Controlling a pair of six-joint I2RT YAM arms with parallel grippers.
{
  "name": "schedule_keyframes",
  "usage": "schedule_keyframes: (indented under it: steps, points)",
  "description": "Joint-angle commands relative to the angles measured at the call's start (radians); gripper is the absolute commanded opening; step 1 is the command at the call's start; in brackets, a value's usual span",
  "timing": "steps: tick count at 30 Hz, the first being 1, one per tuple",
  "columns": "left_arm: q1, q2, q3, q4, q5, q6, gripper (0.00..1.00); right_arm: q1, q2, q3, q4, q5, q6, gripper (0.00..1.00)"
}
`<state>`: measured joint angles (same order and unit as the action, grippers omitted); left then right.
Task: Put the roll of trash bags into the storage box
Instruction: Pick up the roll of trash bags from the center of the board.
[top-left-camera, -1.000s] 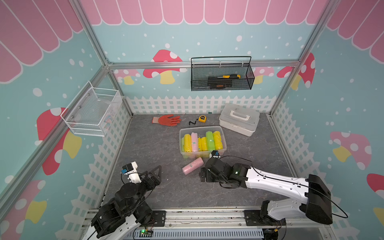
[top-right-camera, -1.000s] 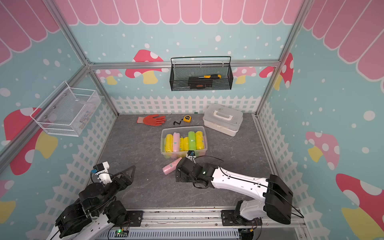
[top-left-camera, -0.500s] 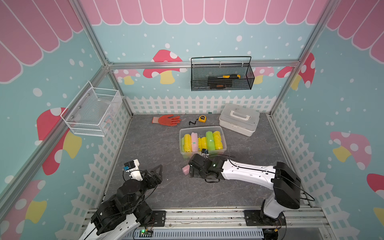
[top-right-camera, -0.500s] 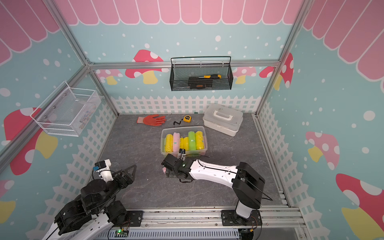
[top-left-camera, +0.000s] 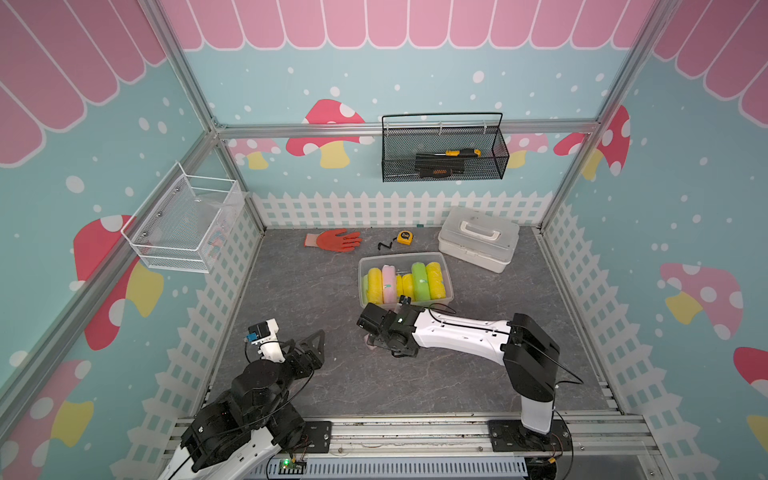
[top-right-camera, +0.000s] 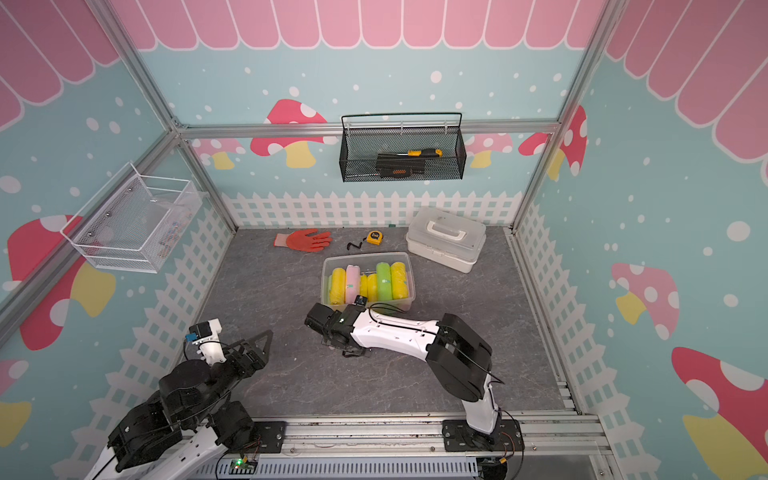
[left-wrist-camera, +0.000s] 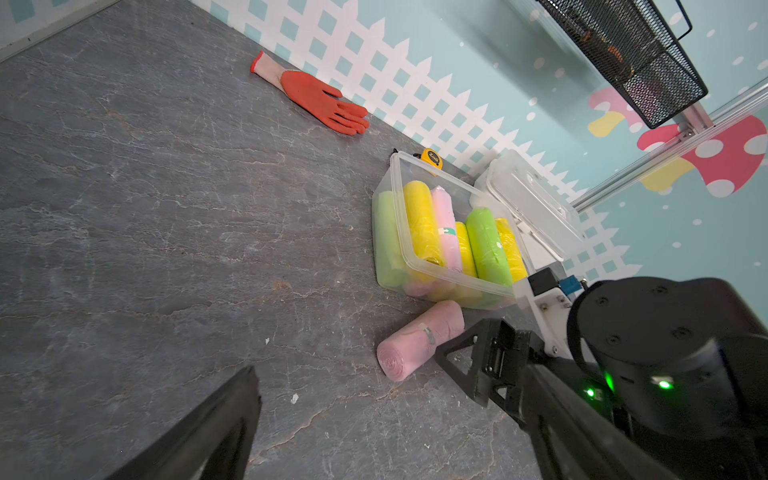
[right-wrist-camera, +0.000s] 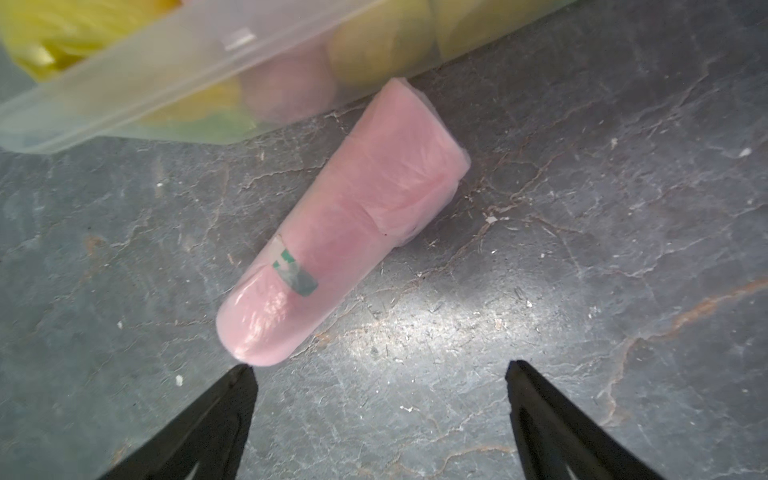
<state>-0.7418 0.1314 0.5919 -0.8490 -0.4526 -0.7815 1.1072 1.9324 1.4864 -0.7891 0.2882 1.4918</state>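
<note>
Next, the right gripper grabs the roll of trash bags across its width near the sticker and lays it alongside others in the storage box (right-wrist-camera: 166, 83).
The roll of trash bags (right-wrist-camera: 345, 232) is pink with a green-and-white sticker. It lies on the grey floor with one end against the front wall of the storage box (right-wrist-camera: 166, 83). In the left wrist view the roll (left-wrist-camera: 415, 343) sits just in front of the clear box (left-wrist-camera: 399, 199), which holds several yellow, pink and green rolls. My right gripper (right-wrist-camera: 379, 365) hovers low over the roll and is open. The roll's near end lies just beyond one fingertip (right-wrist-camera: 243, 374), not between the jaws. In both top views this gripper (top-left-camera: 372, 332) hides most of the roll. My left gripper (top-left-camera: 311, 347) is open and empty at the front left.
A white case with a handle (top-left-camera: 478, 239) stands behind and to the right of the box (top-left-camera: 401, 255). An orange glove (top-left-camera: 334, 240) and a yellow tape measure (top-left-camera: 403, 237) lie by the back fence. A black mesh basket (top-left-camera: 442, 151) hangs on the back wall and a white wire basket (top-left-camera: 183, 224) on the left wall.
My right gripper has swung left from beside the pink roll to over it, so it now covers the roll in the top views. Its jaws stay wide. The left arm has barely shifted.
</note>
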Motion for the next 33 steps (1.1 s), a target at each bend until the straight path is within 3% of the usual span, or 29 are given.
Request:
schedule_keyframes:
  steps: [1, 8, 16, 21, 26, 33]
  points:
    - [0.002, -0.01, 0.017, -0.015, 0.011, 0.016, 0.99, -0.004, 0.051, 0.06, -0.053, 0.033, 0.032, 0.95]
    - [0.002, -0.012, 0.019, -0.017, 0.007, 0.014, 0.99, -0.014, 0.137, 0.18, -0.1, 0.057, 0.018, 0.95]
    - [0.002, -0.019, 0.016, -0.018, 0.011, 0.009, 0.99, -0.035, 0.203, 0.197, -0.106, 0.042, 0.058, 0.95]
    - [0.002, -0.027, 0.011, -0.024, 0.004, 0.006, 0.99, -0.053, 0.266, 0.256, -0.106, 0.03, 0.026, 0.84]
    - [0.002, -0.029, 0.014, -0.025, -0.001, 0.004, 0.99, -0.06, 0.304, 0.337, -0.142, 0.031, -0.102, 0.61]
    - [0.002, -0.041, 0.01, -0.028, -0.01, -0.002, 0.99, -0.06, 0.286, 0.278, -0.174, 0.06, -0.116, 0.56]
